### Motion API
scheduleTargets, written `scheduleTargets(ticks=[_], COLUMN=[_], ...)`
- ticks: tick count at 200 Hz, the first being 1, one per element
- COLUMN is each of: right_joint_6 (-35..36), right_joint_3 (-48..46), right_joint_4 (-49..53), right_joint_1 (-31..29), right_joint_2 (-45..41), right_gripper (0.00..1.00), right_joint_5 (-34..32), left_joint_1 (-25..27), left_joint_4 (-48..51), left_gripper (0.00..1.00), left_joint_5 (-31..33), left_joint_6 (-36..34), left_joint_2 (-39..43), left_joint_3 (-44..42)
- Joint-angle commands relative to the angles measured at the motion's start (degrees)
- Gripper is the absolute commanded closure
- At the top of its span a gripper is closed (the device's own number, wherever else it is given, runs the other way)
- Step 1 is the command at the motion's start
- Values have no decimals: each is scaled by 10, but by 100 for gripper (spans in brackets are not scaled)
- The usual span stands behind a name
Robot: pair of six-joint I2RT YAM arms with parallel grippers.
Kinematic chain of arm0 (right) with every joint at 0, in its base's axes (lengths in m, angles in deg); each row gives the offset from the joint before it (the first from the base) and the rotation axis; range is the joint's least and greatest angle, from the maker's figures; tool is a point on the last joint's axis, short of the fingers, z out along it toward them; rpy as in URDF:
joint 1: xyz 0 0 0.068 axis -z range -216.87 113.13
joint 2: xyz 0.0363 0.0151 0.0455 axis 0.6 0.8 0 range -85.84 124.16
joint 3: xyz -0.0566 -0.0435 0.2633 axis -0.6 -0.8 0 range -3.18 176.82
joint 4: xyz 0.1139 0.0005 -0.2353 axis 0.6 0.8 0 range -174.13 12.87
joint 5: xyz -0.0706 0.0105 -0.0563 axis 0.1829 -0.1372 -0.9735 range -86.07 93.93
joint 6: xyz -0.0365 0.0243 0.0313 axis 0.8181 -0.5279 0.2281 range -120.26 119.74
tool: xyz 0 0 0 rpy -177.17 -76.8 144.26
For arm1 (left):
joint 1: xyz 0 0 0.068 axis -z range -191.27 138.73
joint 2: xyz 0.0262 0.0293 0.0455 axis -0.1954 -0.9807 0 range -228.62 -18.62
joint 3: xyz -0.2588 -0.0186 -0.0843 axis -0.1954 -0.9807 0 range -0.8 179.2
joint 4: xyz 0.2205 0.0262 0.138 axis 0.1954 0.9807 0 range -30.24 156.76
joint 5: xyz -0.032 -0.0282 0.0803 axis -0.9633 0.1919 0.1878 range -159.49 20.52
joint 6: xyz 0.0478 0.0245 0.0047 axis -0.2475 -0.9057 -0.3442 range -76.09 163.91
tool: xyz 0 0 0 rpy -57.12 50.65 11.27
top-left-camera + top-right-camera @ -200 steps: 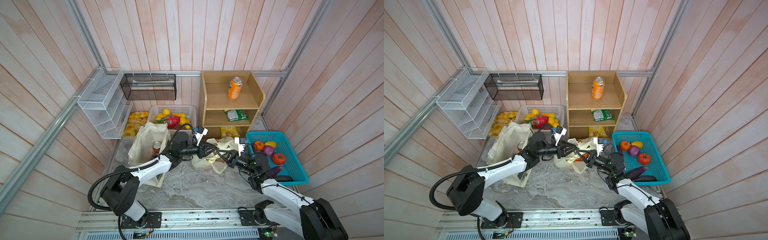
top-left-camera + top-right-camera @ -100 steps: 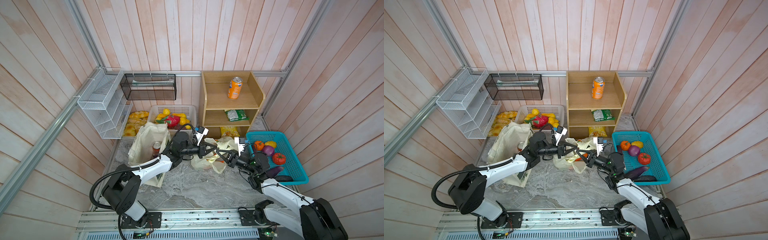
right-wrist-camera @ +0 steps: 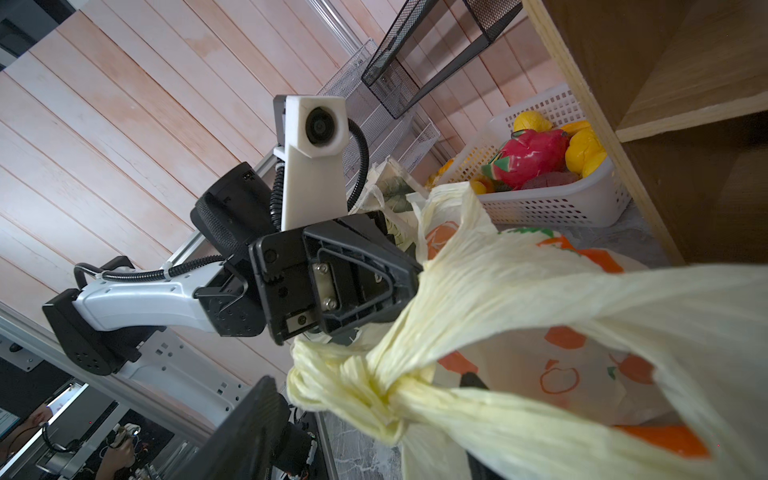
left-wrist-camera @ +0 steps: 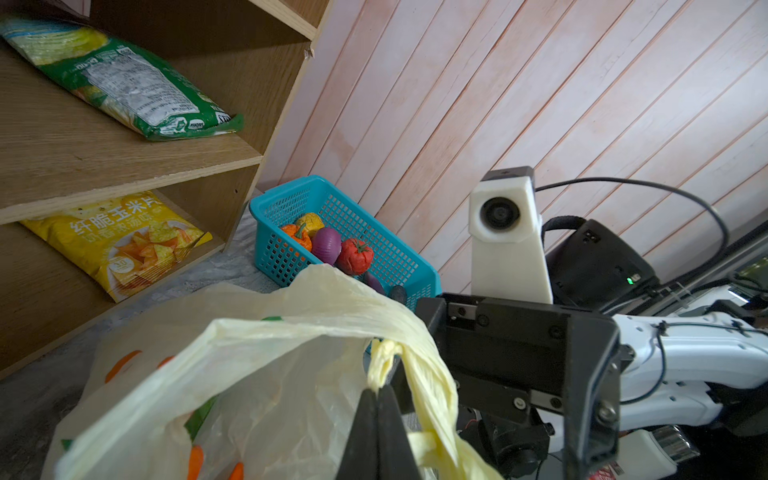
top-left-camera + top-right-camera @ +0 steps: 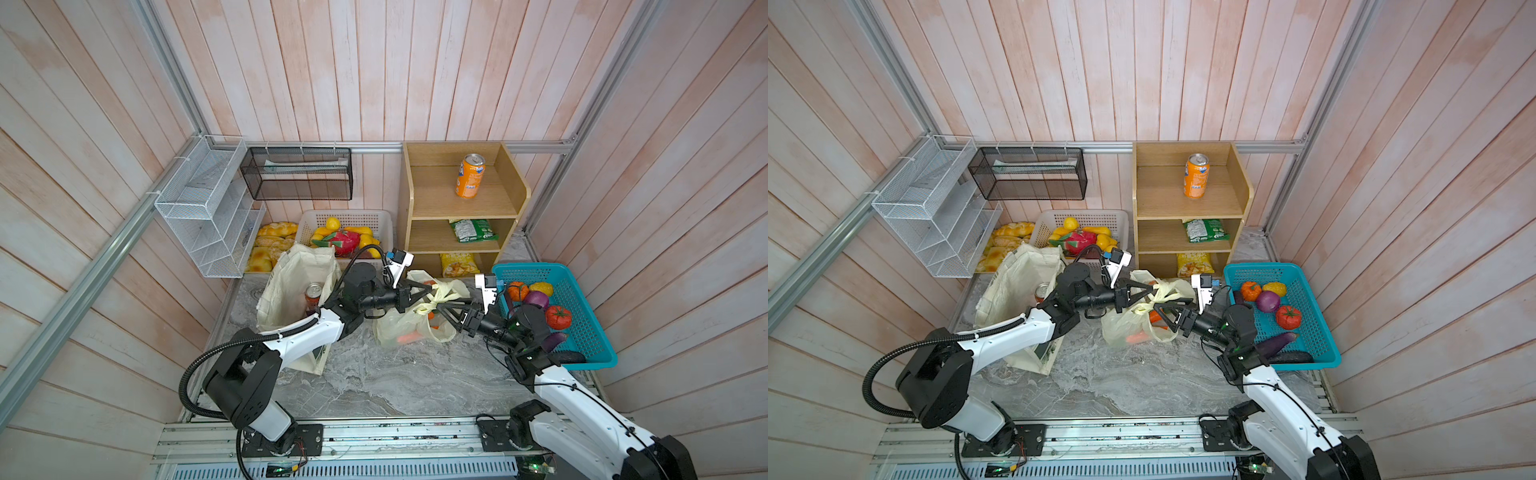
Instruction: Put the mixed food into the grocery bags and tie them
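The pale-yellow plastic bag needs to be tied closed, so my right gripper should next grab its other handle piece point(image 5: 446, 294) at the knot point(image 5: 436, 301), opposite my left gripper.
The pale-yellow plastic bag point(image 5: 409, 328) point(image 5: 1127, 328), one of the grocery bags, sits mid-table with orange carrots point(image 5: 407, 337) inside. Its twisted handles meet in a knot point(image 3: 374, 399) point(image 4: 388, 347). My left gripper point(image 5: 432, 296) point(image 5: 1154, 286) point(image 4: 377, 388) is shut on a handle strand just beside the knot. My right gripper point(image 5: 436, 309) point(image 5: 1158, 309) point(image 3: 365, 399) faces it, open, its fingers spread either side of the knot without pinching it. The cream canvas tote point(image 5: 291, 282) point(image 5: 1013, 286) stands open to the left, with the red soda can point(image 5: 312, 293) point(image 5: 1042, 292) upright inside.
A blue basket point(image 5: 528, 268) of toy vegetables lies close behind my right arm. The wooden shelf point(image 5: 511, 199) at the back holds an orange soda can point(image 5: 469, 176), a green packet point(image 5: 471, 230) and a yellow packet point(image 5: 457, 264). A white basket point(image 5: 345, 214) of fruit stands behind the tote.
My right gripper's jaws have opened off the bag's handle. My left gripper has closed on its strand. My left arm stays almost where it was, while my right arm's elbow has moved toward the front.
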State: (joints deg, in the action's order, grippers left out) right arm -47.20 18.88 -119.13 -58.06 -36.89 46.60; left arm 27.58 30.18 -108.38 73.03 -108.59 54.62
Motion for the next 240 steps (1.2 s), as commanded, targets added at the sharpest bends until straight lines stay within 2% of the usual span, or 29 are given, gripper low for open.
scheduleTargets(ticks=[1, 47, 76, 116, 184, 240], right_joint_6=[2, -37, -71, -95, -125, -135], right_joint_3=[23, 21, 28, 48, 59, 74], right_joint_4=[95, 151, 120, 47, -39, -64], right_joint_1=[2, -22, -74, -125, -127, -126], right_joint_2=[-34, -80, -70, -7, 72, 104], right_gripper=[29, 36, 43, 47, 59, 59], right_joint_5=[-9, -4, -38, -75, -101, -105], left_joint_1=[-4, -4, -4, -4, -2, -1], left_joint_4=[-18, -24, -30, -32, -31, -36], left_gripper=[100, 100, 100, 100, 100, 100], left_joint_5=[17, 30, 33, 33, 29, 30], left_joint_6=[0, 0, 1, 1, -1, -1], left_joint_2=[2, 2, 2, 2, 13, 21], left_joint_3=[1, 0, -3, -3, -8, -19])
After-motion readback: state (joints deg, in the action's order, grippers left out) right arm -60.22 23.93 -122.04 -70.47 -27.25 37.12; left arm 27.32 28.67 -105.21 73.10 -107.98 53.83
